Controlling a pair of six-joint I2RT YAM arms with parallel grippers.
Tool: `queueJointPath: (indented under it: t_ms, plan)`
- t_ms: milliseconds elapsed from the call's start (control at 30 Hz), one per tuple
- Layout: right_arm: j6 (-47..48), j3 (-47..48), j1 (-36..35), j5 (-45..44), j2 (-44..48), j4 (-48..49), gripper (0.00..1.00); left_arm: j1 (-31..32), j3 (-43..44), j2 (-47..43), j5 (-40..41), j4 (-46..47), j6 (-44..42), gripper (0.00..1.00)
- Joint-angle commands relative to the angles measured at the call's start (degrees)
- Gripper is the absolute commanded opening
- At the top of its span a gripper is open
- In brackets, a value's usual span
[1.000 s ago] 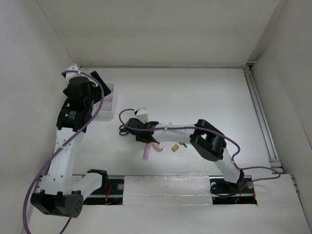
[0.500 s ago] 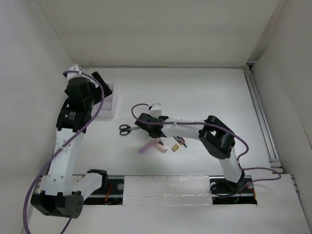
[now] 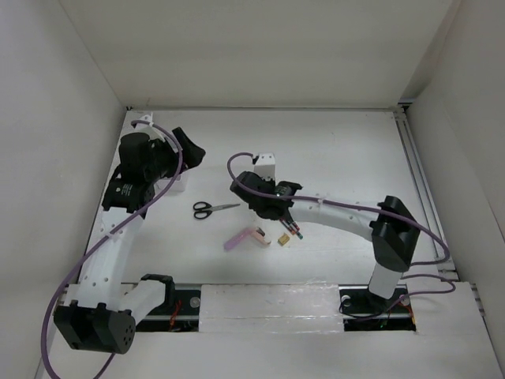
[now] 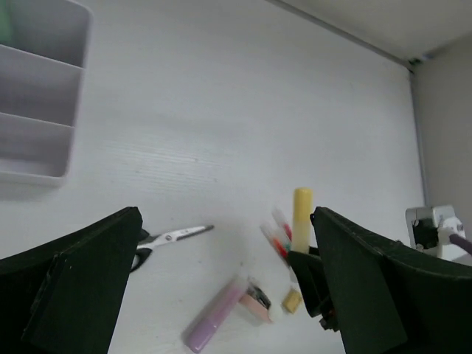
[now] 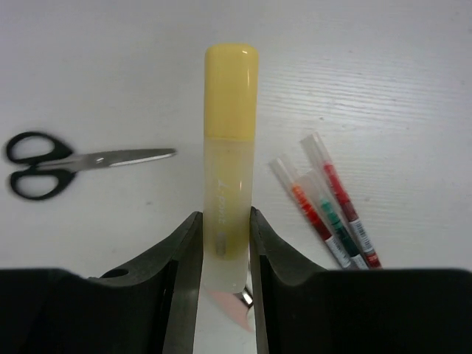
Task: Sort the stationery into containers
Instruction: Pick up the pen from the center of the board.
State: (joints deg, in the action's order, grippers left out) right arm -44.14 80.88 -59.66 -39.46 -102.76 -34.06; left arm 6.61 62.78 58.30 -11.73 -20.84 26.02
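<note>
The highlighter's other end is held in my right gripper. My left gripper will grab the highlighter by its free yellow end [image 4: 302, 205] next.
My right gripper [image 5: 225, 217] is shut on a yellow highlighter [image 5: 230, 140], held above the table; the same highlighter [image 4: 302, 210] shows in the left wrist view. Below it lie three red and green pens [image 5: 328, 203], black-handled scissors [image 5: 74, 164], a pink highlighter [image 3: 235, 239], a pink stapler [image 3: 259, 236] and a tan block [image 3: 282, 238]. My left gripper [image 4: 227, 221] hangs open and empty, high over the table to the right of the white organizer box [image 4: 37, 88]. From above, the left arm hides most of that box.
White walls close in the table at the back and on both sides. A metal rail [image 3: 422, 189] runs along the right edge. The right arm [image 3: 347, 217] stretches across the middle, and a purple cable [image 3: 237, 162] loops over its wrist.
The right gripper rose from the pile with the yellow highlighter and moved back and to the right. The pink highlighter was knocked slantwise. The left gripper swung right, off the organizer box.
</note>
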Motion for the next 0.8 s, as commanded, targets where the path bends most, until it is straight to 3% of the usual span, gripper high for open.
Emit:
queueJointPath:
  t_ms: [0, 367, 767]
  plan:
    - [6.25, -1.51, -3.09, 4.64, 6.33, 9.44, 0.00, -0.28, -3.97, 0.05, -18.04, 8.96, 1.13, 1.00]
    - [13.38, -2.66, -6.17, 10.80, 13.38, 19.20, 0.00, 1.12, -8.46, 1.64, -33.44, 19.59, 6.14, 1.00]
    - [15.66, 0.51, -7.84, 10.81, 13.90, 23.25, 0.00, 1.12, -11.81, 2.17, -36.44, 23.04, 8.78, 0.97]
